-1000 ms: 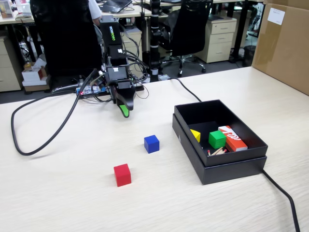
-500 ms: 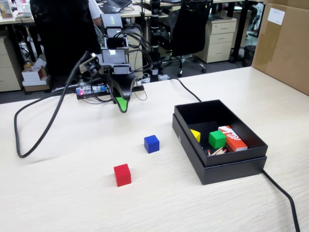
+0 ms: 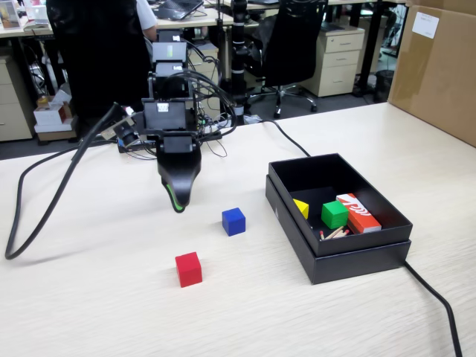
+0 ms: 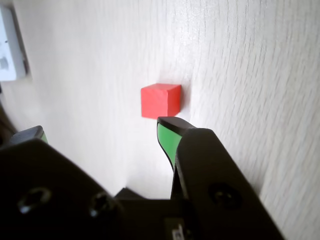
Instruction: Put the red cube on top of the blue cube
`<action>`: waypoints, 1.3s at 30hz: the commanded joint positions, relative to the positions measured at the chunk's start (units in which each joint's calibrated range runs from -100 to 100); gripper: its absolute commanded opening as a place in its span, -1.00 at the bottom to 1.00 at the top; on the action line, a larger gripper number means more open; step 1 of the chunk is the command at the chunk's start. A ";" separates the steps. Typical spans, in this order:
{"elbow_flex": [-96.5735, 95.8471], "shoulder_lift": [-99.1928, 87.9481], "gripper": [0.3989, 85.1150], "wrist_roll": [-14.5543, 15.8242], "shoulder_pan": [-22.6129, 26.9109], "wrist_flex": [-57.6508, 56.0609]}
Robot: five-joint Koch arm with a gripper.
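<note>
My gripper grabs the opposite sides of the red cube (image 3: 188, 268) next, to stack it on the blue cube (image 3: 233, 221).
The red cube (image 3: 188, 268) sits on the light wooden table near the front. The blue cube (image 3: 233, 221) stands a little behind it and to its right, apart from it. My gripper (image 3: 177, 202) hangs above the table behind the red cube and left of the blue cube, tips pointing down. In the wrist view the gripper (image 4: 102, 129) is open and empty, with green-lined fingers (image 4: 167, 137) wide apart. The red cube (image 4: 160, 100) lies just beyond the right fingertip. The blue cube is out of the wrist view.
An open black box (image 3: 372, 242) stands on the right with a green cube (image 3: 334, 214), a yellow piece (image 3: 300, 208) and a red-and-white carton (image 3: 358, 212) inside. A black cable (image 3: 44, 208) curves over the table's left side. A cardboard box (image 3: 439, 67) stands at the far right.
</note>
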 commanded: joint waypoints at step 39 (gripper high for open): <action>12.44 23.60 0.05 -0.93 0.00 0.19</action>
